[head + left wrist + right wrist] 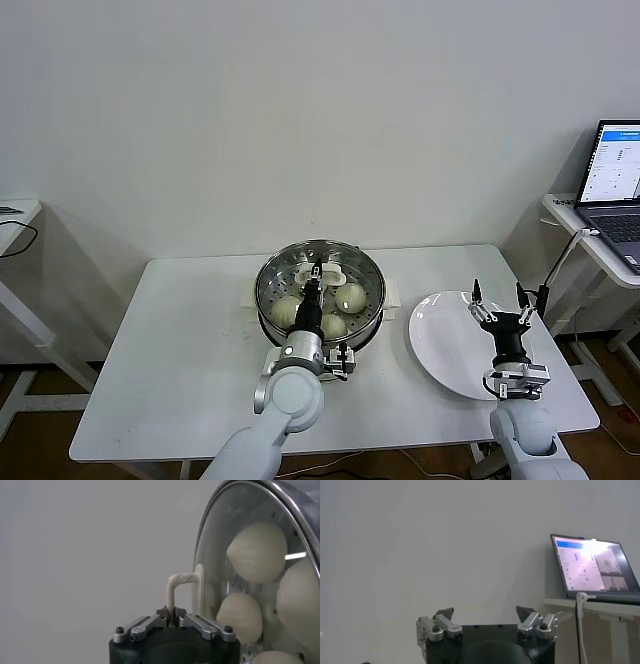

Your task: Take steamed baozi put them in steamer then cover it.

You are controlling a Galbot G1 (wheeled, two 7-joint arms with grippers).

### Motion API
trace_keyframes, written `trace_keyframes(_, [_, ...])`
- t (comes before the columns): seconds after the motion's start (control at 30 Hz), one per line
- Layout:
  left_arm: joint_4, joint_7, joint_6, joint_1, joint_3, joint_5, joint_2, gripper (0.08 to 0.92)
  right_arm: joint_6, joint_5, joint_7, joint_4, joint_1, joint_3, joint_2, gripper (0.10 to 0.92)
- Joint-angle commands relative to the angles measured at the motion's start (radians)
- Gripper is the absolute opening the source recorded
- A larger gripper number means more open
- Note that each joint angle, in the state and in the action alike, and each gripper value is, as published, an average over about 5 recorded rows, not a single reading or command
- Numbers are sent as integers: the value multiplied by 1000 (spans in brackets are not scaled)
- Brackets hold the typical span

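The glass cover lies on the steamer's rim and would rest in place, so it is time for my left gripper to open.
The shiny steamer (268, 290) stands mid-table on its cream-white base. The glass cover (345, 260) sits on it, and several white baozi (349, 297) show through the glass. In the left wrist view the cover (225, 540) and the baozi (257, 551) under it fill one side. My left gripper (315, 281) is shut on the cover's cream-white bar handle (176, 587) above the steamer's middle. My right gripper (499, 300) is open and empty above the white plate (440, 345); its fingers (442, 617) stand wide apart.
The white table (180, 360) holds the steamer and the plate. A laptop (615, 180) sits on a side stand at the far right, with a cable (560, 265) hanging from it. Another white desk edge (15, 215) shows at the far left.
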Motion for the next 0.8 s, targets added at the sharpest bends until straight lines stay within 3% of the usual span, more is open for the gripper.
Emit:
trace_keyframes(0.03, [7,2,-8,7,-5,11,-9,191,-1,0,1,6,0,-1,0,823])
trace_keyframes(0.33, [-7,-1,-10,20,-13,10,-8,219,1,-1,-1,3,-5,-1,2,823])
trace_keyframes(0.8, [-130,-11,-4,62,3,-29,34,610,0,-10,0,9,-5,-3,25,823])
